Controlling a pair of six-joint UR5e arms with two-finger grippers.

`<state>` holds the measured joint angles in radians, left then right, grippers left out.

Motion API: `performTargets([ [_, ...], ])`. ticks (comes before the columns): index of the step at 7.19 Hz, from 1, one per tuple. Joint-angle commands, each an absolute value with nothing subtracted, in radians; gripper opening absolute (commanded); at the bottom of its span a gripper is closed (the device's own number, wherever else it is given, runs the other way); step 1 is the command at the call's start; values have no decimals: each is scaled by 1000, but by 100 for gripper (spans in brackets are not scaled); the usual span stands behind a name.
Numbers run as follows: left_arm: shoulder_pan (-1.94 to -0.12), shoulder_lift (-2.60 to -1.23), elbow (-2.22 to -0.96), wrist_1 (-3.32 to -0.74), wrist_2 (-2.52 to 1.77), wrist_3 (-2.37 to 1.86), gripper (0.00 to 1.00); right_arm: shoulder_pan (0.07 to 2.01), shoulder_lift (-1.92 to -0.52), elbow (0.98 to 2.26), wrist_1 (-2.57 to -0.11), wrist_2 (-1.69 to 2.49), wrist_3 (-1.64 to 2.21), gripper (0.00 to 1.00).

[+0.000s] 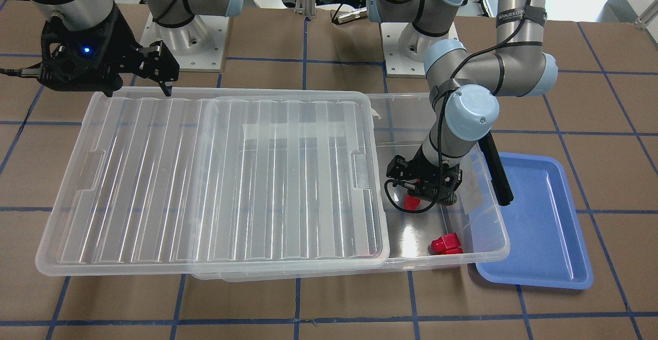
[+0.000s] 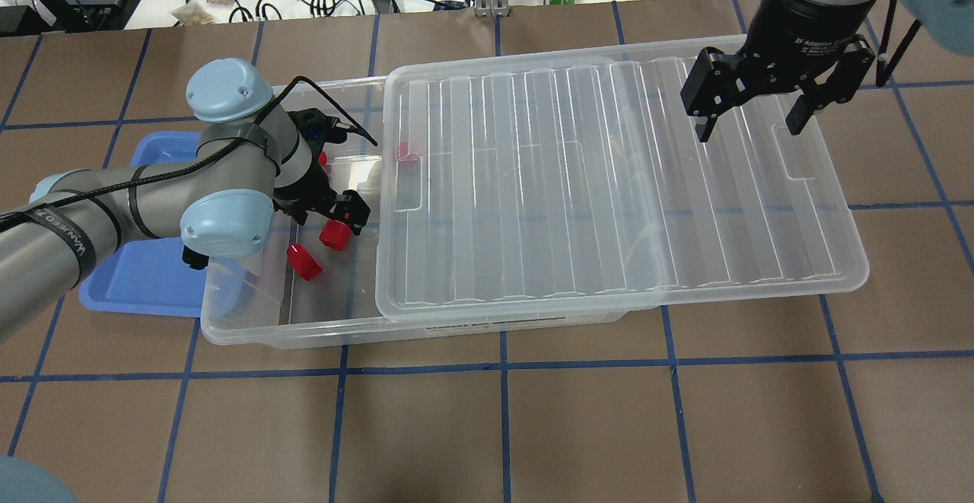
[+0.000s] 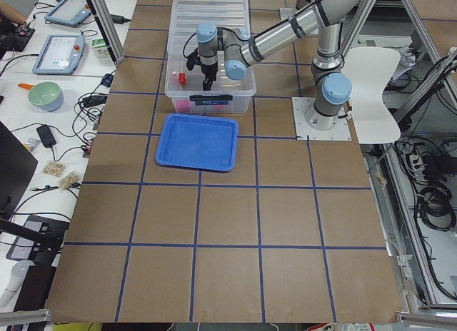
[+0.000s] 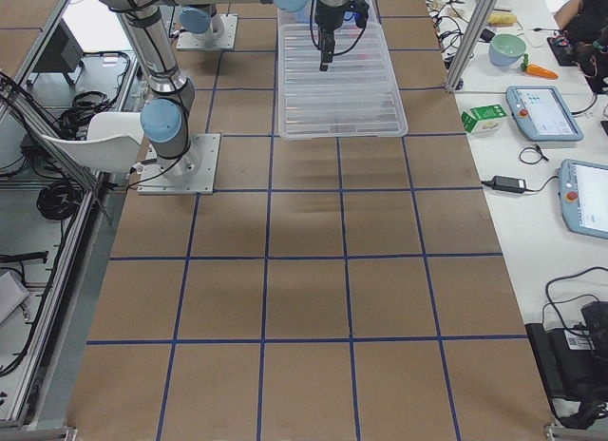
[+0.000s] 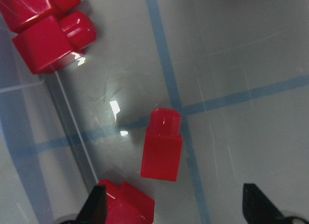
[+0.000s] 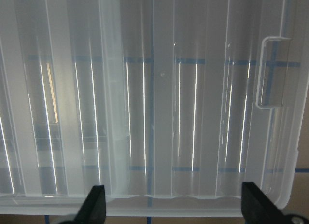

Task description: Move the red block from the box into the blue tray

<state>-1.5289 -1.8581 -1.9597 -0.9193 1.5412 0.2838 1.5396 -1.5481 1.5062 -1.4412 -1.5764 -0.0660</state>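
Observation:
The red block gets narrower toward a rounded knob [image 5: 165,121] at one end, so my left gripper will next grab the block by its flat-sided square body [image 5: 161,158].
The clear box [image 2: 251,322] lies across the table with its ribbed lid [image 2: 609,183] slid aside, so the end by the blue tray [image 2: 144,290] is uncovered. Several red blocks lie in that open end. My left gripper [image 2: 329,212] is open and reaches down into the box. In the left wrist view it [image 5: 176,209] hangs just above one red block [image 5: 161,144], which lies between the fingertip lines, untouched. Another red block [image 1: 446,244] lies near the box's front wall. My right gripper [image 2: 749,119] is open and empty above the lid's far end [image 6: 154,113].
The blue tray [image 1: 540,216] sits right beside the box's open end and holds nothing. The box's black handle [image 1: 497,167] stands between the left wrist and the tray. Two more red blocks [image 5: 48,40] lie against the box wall.

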Motion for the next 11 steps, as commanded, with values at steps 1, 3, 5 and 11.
performTargets([
  [1, -1525, -1879, -1960, -907, 1539, 290, 100, 1539, -1545, 1508, -1450, -1577, -63, 100],
  [3, -1523, -1890, -1960, -904, 1540, 293, 100, 1529, -1543, 1508, -1451, -1575, -64, 100],
  [5, -1523, -1913, -1960, -879, 1539, 290, 90, 1528, -1529, 1508, -1456, -1574, -61, 100],
  [11, -1522, -1913, -1960, -885, 1552, 275, 0, 1526, -1502, 1508, -1499, -1575, -60, 100],
])
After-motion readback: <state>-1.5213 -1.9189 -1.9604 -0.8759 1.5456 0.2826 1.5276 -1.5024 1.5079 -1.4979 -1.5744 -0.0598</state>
